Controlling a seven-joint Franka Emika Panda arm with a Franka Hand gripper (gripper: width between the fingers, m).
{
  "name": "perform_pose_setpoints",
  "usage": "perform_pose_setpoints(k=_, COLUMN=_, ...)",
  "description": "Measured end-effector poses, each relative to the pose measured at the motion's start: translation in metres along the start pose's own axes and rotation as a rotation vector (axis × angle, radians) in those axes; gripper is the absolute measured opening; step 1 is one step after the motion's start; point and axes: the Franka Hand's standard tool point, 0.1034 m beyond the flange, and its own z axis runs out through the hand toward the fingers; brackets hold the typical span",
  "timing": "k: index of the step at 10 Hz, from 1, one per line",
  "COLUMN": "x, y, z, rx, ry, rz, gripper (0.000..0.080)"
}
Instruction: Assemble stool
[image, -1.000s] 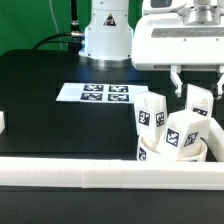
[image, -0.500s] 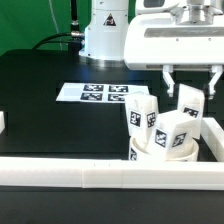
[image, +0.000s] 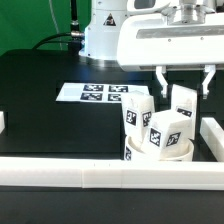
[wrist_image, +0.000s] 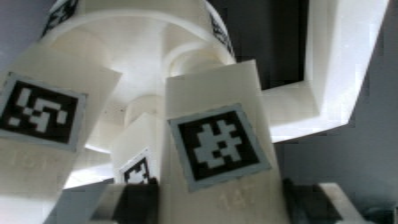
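Observation:
The back leg reaches down inside the round white seat (image: 160, 152) in the exterior view, so it would rest in the seat. The robot's gripper needs to open now and let go.
The stool's round white seat (image: 160, 152) lies upside down on the black table by the front rail. Three blocky white tagged legs stand up from it: one on the exterior view's left (image: 137, 114), one in front (image: 164, 131), one at the back (image: 183, 101). My gripper (image: 183, 84) is directly above and shut on the top of the back leg, one finger on each side. In the wrist view the held leg (wrist_image: 222, 140) fills the gap between the dark pads (wrist_image: 137, 200) of the gripper (wrist_image: 219, 200). The seat's rim (wrist_image: 311, 100) shows beyond it.
The marker board (image: 105, 94) lies flat behind the stool on the exterior view's left. A long white rail (image: 90, 176) runs along the table's front edge, another (image: 214, 135) along the right. A small white block (image: 2, 121) sits at the left edge. The arm's base (image: 105, 35) stands at the back.
The gripper has moved toward the exterior view's left, and the stool with its legs has moved the same way with it, nearer the marker board.

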Motion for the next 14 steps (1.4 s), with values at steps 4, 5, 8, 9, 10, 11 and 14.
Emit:
perform_pose_setpoints(k=4, x=0.003, y=-0.006, z=-0.005, rx=0.004, ry=-0.019, rz=-0.014, gripper=0.0592)
perform_pose_setpoints(k=5, x=0.008, y=-0.007, z=-0.01, rx=0.009, ry=-0.026, rz=-0.013, gripper=0.0638)
perform_pose_setpoints(k=8, x=0.009, y=-0.009, z=-0.013, rx=0.012, ry=-0.045, rz=-0.009, gripper=0.0648)
perform_pose_setpoints(k=9, x=0.009, y=-0.009, z=-0.013, rx=0.012, ry=-0.045, rz=-0.009, gripper=0.0648)
perform_pose_setpoints(k=10, x=0.009, y=-0.009, z=-0.013, rx=0.012, ry=-0.045, rz=-0.009, gripper=0.0648)
perform_pose_setpoints(k=11, x=0.008, y=-0.008, z=-0.012, rx=0.012, ry=-0.046, rz=-0.016, gripper=0.0648)
perform_pose_setpoints(k=14, x=0.016, y=-0.006, z=-0.018, rx=0.016, ry=-0.038, rz=-0.071, gripper=0.0648)
